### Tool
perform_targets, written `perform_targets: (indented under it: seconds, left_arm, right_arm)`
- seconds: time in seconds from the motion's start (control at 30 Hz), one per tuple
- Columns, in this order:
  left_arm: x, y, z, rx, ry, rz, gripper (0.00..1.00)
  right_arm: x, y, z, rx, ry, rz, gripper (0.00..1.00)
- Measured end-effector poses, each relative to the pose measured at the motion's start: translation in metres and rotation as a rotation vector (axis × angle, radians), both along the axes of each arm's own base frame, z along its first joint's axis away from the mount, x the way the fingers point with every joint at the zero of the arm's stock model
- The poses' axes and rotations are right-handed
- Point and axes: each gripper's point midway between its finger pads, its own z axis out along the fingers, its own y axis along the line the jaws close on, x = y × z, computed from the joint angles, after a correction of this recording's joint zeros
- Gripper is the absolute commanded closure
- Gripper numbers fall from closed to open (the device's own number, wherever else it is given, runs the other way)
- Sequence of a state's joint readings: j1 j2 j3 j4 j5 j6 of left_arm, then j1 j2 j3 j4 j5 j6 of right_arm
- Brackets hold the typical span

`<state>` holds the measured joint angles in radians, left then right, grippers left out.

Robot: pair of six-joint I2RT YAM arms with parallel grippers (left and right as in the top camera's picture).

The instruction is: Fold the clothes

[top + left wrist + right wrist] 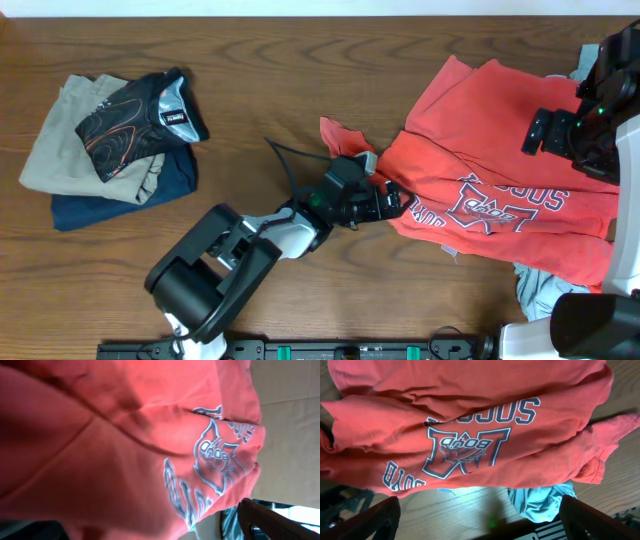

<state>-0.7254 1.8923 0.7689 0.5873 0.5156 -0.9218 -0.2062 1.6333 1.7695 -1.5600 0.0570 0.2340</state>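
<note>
The coral-red T-shirt needs to be grabbed next by the left gripper, by the edge (406,223) beside its print (489,210), so the pale blue-grey shirt stays free to separate for folding.
The coral-red T-shirt (500,190) lies spread and creased on the right of the table, its "SOCCER" print facing up (470,420). My left gripper (388,200) is at the shirt's left edge. In the left wrist view red fabric (125,450) fills the frame and drapes over the jaws (155,527). One finger shows far to the right, so the fingers stand apart. My right gripper (538,132) hovers over the shirt's upper right, open and empty (480,517). A pale blue-grey shirt (535,290) lies bunched under the red shirt's near edge; it also shows in the right wrist view (542,502).
A pile of folded clothes (110,140) sits at the far left: beige, navy, and a black patterned piece on top. Bare wooden table (300,90) lies between the pile and the red shirt. The arm bases stand along the front edge.
</note>
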Motion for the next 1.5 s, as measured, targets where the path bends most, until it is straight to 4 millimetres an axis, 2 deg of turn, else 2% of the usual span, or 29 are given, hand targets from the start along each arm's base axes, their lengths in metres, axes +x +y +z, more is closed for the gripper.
perform_targets:
  seconds: [0.03,0.07,0.1,0.2,0.4,0.47,0.53,0.63,0.73,0.8,0.87,0.9,1.0,1.13,1.27,1.37,1.47,1.5]
  left_arm:
    - [0.001,-0.004,-0.001,-0.002,0.008,0.002,0.34]
    - [0.001,-0.005,-0.001,-0.004,0.016,0.005,0.54]
    - [0.001,-0.005,-0.004,0.003,0.021,0.01,0.68]
    - [0.003,-0.005,-0.01,0.008,0.024,0.023,0.94]
    - [0.01,-0.01,0.002,-0.037,-0.011,0.03,0.94]
    - [0.011,-0.014,0.011,-0.068,-0.029,0.019,0.94]
    - [0.015,-0.02,0.032,-0.122,-0.067,0.0,0.94]
    - [0.028,-0.028,0.086,-0.213,-0.154,-0.013,0.94]
    - [0.046,-0.027,0.164,-0.317,-0.303,-0.011,0.94]
    - [0.057,-0.016,0.214,-0.351,-0.388,0.005,0.94]
    - [0.067,0.005,0.25,-0.334,-0.442,0.032,0.94]
    - [0.071,0.018,0.26,-0.307,-0.455,0.049,0.94]
    - [0.084,0.059,0.266,-0.192,-0.471,0.098,0.94]
    - [0.109,0.116,0.248,-0.056,-0.459,0.191,0.94]
    - [0.134,0.165,0.25,-0.014,-0.48,0.302,0.94]
    - [0.146,0.192,0.272,-0.01,-0.528,0.366,0.94]
    - [0.15,0.21,0.308,-0.023,-0.61,0.407,0.94]
    - [0.149,0.213,0.32,-0.028,-0.638,0.416,0.94]
  right_arm:
    - [0.0,0.0,0.0,0.0,-0.001,0.0,0.01]
    - [0.0,0.0,0.0,0.0,0.0,0.0,0.01]
    - [0.0,0.0,0.0,0.0,0.0,0.0,0.01]
    - [0.0,0.0,0.0,0.0,0.0,0.0,0.01]
    - [0.001,0.0,0.0,0.0,-0.002,0.0,0.01]
    - [0.002,0.0,0.0,-0.001,-0.006,0.0,0.01]
    - [0.002,0.0,0.0,-0.002,-0.009,0.0,0.06]
    - [0.002,0.0,0.0,-0.001,-0.009,0.002,0.18]
    - [0.002,-0.001,0.0,-0.002,-0.009,0.003,0.18]
    - [0.002,-0.001,0.0,-0.002,-0.008,0.001,0.18]
    - [0.002,-0.002,0.0,-0.002,-0.008,-0.002,0.18]
    - [0.001,-0.003,0.0,-0.002,-0.008,-0.005,0.18]
    - [0.0,-0.006,0.0,-0.001,-0.008,-0.016,0.17]
    - [-0.001,-0.01,0.0,-0.003,-0.008,-0.029,0.12]
    - [-0.001,-0.01,0.0,-0.002,-0.007,-0.029,0.1]
    - [0.0,-0.007,0.0,0.014,-0.01,-0.016,0.15]
    - [0.004,0.003,-0.002,0.069,-0.028,0.044,0.33]
    - [0.006,0.007,-0.004,0.088,-0.037,0.063,0.36]
